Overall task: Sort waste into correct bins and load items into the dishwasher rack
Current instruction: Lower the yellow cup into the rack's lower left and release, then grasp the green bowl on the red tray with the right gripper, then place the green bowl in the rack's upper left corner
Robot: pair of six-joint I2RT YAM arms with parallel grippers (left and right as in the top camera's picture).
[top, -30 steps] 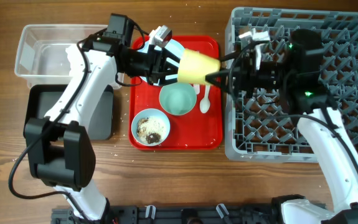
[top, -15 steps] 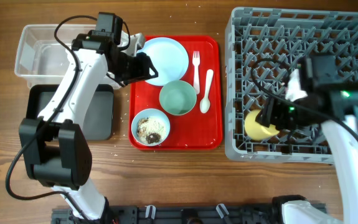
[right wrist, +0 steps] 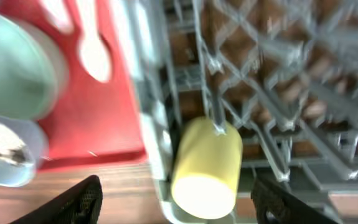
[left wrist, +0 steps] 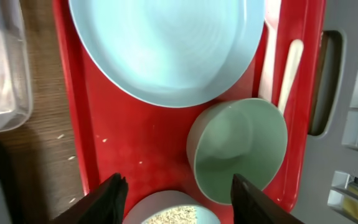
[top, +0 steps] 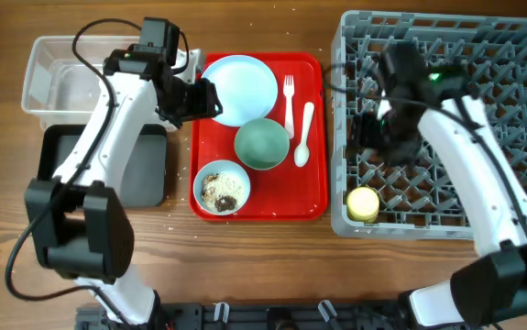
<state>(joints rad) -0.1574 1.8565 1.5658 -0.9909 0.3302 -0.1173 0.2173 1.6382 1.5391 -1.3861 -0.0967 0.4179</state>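
The empty green bowl needs to go into the dishwasher rack, so my right gripper should next grab it by its rim on the side facing the rack.
The small yellow cup (top: pixel 365 204) stands upside down in the front left corner of the grey dishwasher rack (top: pixel 520 211); it also shows in the right wrist view (right wrist: pixel 207 168). My right gripper (right wrist: pixel 175 199) is open and empty above it, and hangs over the rack's left side (top: pixel 379 137). My left gripper (top: pixel 206 99) is open and empty over the left part of the red tray (top: pixel 313 197), its fingers (left wrist: pixel 175 196) above the left edge of the light blue plate (top: pixel 222 188). The light blue plate (top: pixel 240 87), an empty bowl (top: pixel 262 145), white fork (top: pixel 289 101) and spoon (top: pixel 303 137) lie on the tray.
The clear tub (top: pixel 61 82) stands at the back left with the black tray (top: pixel 144 174) in front of it. Small crumbs are scattered on the wooden table around the tray.
My right gripper has let go of the yellow cup, which now stands in the rack's front left corner, and has pulled back and up over the rack. My left gripper has moved down and to the left.
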